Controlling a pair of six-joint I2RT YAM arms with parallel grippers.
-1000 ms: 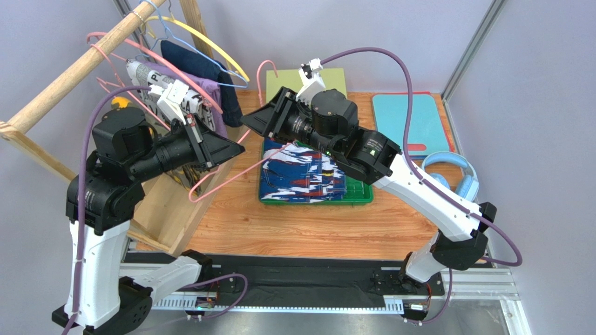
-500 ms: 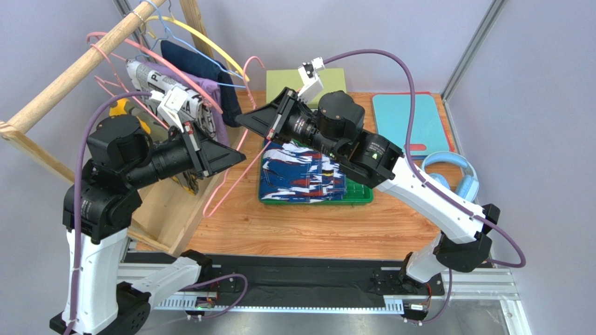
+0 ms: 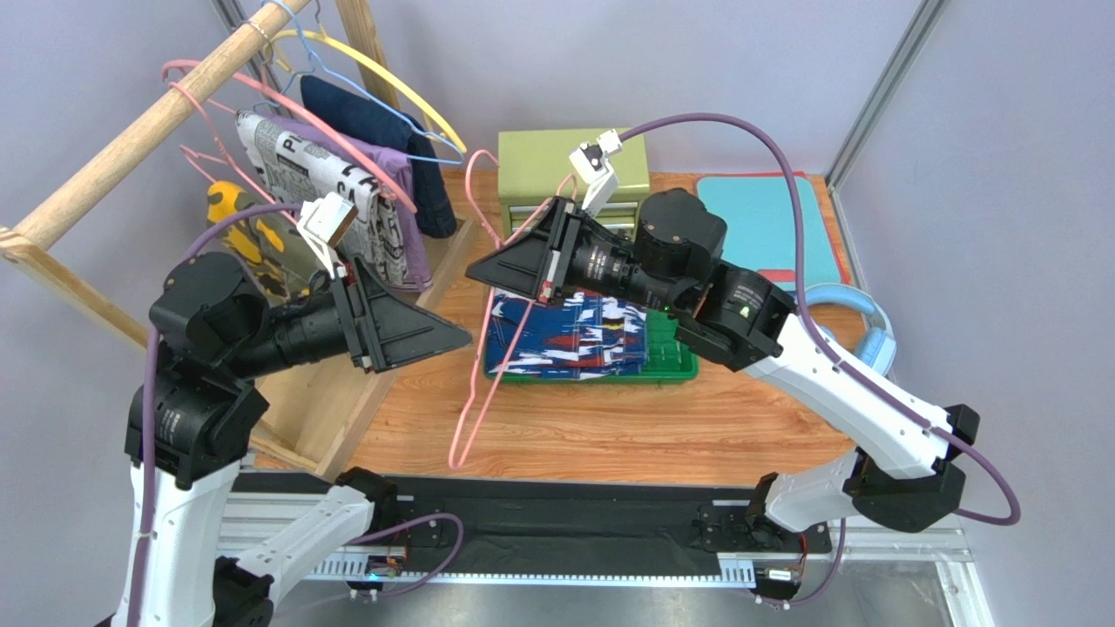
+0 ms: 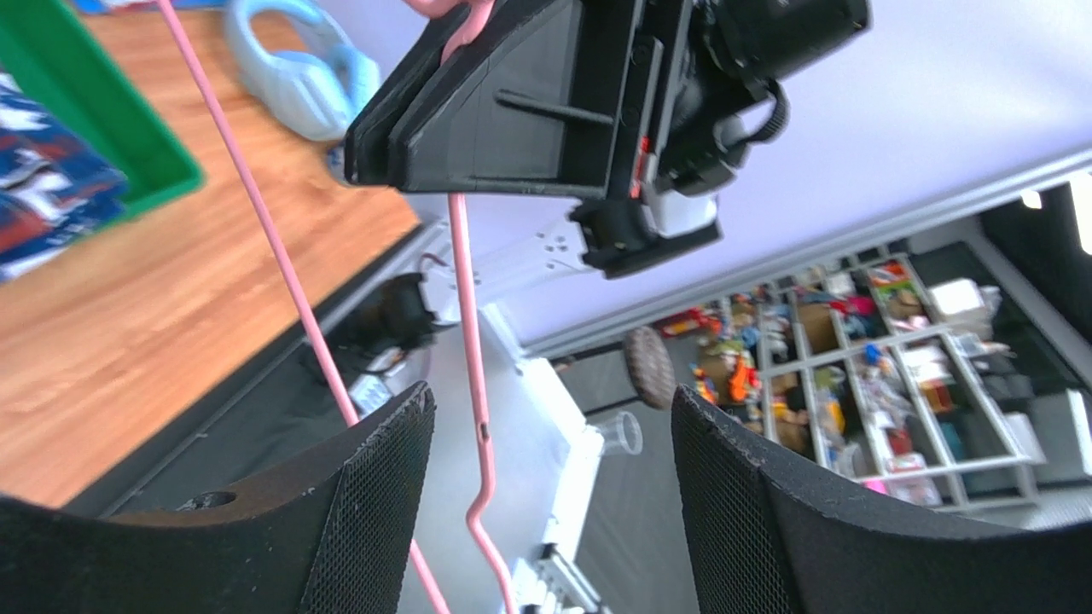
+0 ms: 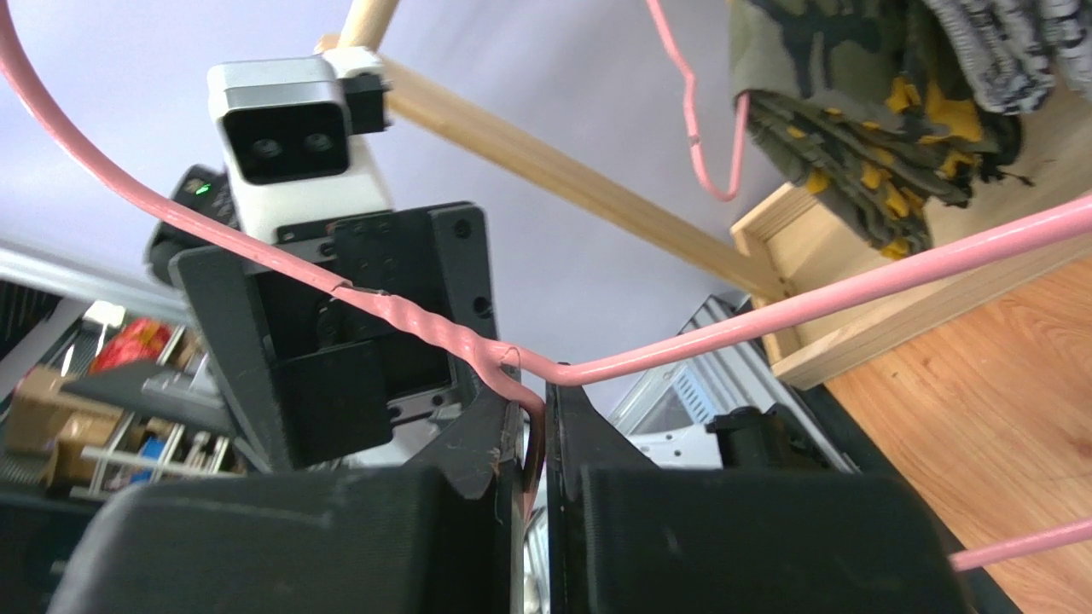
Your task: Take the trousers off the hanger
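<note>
The hanger's side wire below its twisted neck is the part my left gripper will grab. The hook then stays free to hang on the rack.
The blue splotch-print trousers lie folded on the green tray, off the hanger. My right gripper is shut on the pink wire hanger near its twisted neck. The hook rises above the gripper and the triangle dangles down over the table. The right wrist view shows the wire pinched between the closed jaws of the right gripper. My left gripper is open just left of the hanger. In the left wrist view the pink wire passes between the spread fingers of the left gripper without touching them.
A wooden rack at the left carries other hangers, a newspaper-print garment and a camouflage garment. An olive box, a teal board and blue headphones lie at the back right.
My left gripper, not holding the hanger, has moved toward the front. The right gripper closed on the hanger and carried it right; the triangle now swings down nearer the table's front.
</note>
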